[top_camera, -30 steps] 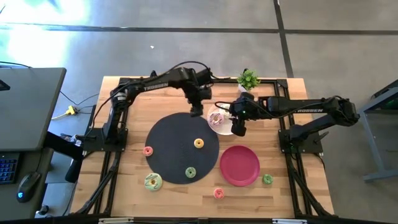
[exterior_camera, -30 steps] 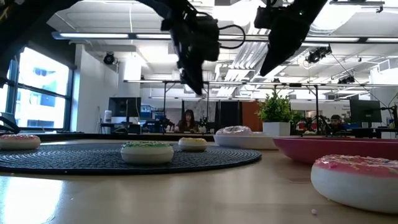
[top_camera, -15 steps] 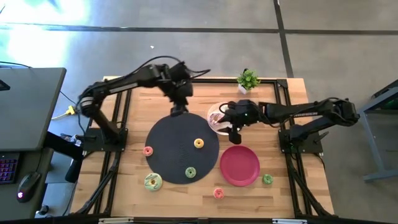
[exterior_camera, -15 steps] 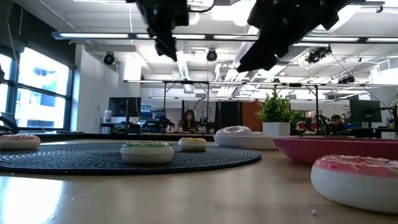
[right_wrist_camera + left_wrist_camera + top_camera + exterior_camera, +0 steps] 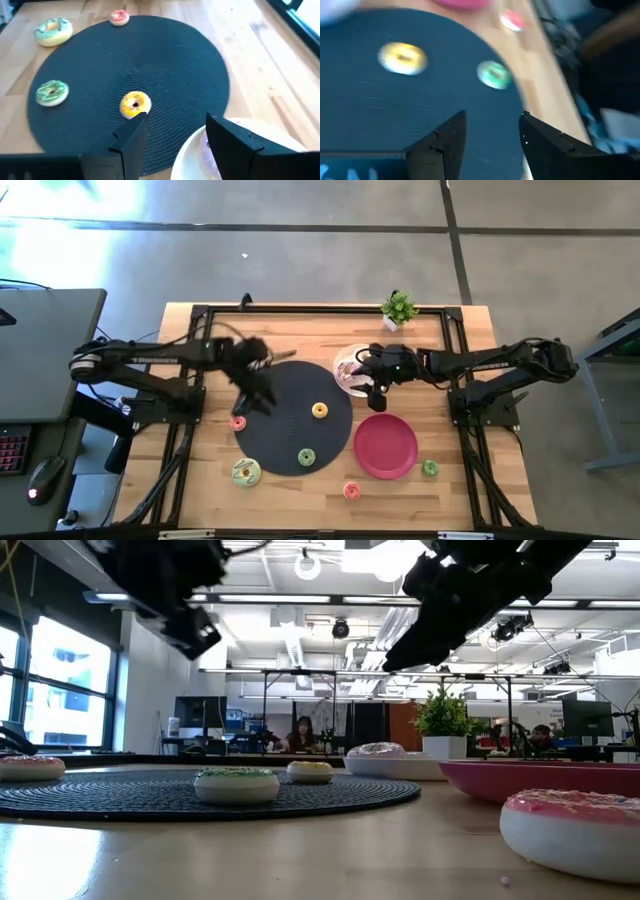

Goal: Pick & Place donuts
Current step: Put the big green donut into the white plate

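Observation:
I will next grab the pale green donut by its rim [image 5: 246, 481] with my left gripper, to put it on the white plate [image 5: 340, 382].
Small toy donuts lie about: a yellow one [image 5: 320, 411] and a green one [image 5: 306, 457] on the black mat [image 5: 280, 395], and a pink-red one [image 5: 237, 422] at the mat's left edge. A larger pale green one [image 5: 245, 472], a pink one [image 5: 351, 491] and a green one [image 5: 429, 468] rest on the wood. A purple-iced donut [image 5: 347, 370] sits on the white plate [image 5: 340, 382]. My left gripper [image 5: 245, 395] hangs open above the mat's left edge, near the pink-red donut. My right gripper [image 5: 377, 392] is open, raised beside the white plate's near right rim.
An empty red plate [image 5: 385, 446] lies at the mat's right. A potted plant [image 5: 399, 307] stands at the far edge. Black frame rails [image 5: 185, 420] run along the table's left and right sides. Bare wood lies along the near edge.
My left arm has swept from beside the white plate, at the mat's far edge, toward the table's left and near side, and now hangs over the mat's left edge. My right gripper has dipped slightly and stayed by the white plate. No donut has moved.

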Robot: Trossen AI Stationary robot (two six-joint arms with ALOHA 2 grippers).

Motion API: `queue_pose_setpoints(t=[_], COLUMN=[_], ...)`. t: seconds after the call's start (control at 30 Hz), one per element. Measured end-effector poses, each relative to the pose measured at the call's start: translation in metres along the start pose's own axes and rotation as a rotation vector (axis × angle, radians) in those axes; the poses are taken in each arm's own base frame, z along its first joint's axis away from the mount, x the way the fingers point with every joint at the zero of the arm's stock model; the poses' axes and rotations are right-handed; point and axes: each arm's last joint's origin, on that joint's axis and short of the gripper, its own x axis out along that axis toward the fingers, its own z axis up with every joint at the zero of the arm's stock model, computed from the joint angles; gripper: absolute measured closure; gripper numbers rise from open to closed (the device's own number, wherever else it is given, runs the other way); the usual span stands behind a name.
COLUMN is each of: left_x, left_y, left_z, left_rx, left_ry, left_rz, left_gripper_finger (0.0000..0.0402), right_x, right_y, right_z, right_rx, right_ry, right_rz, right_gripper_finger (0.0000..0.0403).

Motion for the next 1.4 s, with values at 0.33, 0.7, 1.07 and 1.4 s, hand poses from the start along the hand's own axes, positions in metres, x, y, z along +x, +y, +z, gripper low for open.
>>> queue_pose_setpoints(t=[0.33, 0.7, 1.07, 1.4], left_x=[0.032, 0.068, 0.09, 0.092], left_y=[-0.049, -0.063, -0.11, -0.129], left_z=[-0.019, -0.034, -0.057, -0.064], left_rx=[-0.045, 0.018, 0.024, 0.0], left_ry=[0.152, 0.317, 0.422, 0.355], left_rz=[-0.121, 0.124, 0.097, 0.228], left_gripper_finger=[0.0227, 0.0228, 0.0228, 0.0228], right_x=[0.0, 0.0, 0.0, 0.0], right_y=[0.0, 0.0, 0.0, 0.0], right_z=[0.0, 0.0, 0.0, 0.0], right_rx=[-0.002, -0.001, -0.001, 0.006], right_ry=[-0.003, -0.003, -0.003, -0.003], right_rz=[-0.004, -0.005, -0.005, -0.005], right_gripper_finger=[0.021, 0.021, 0.021, 0.021])
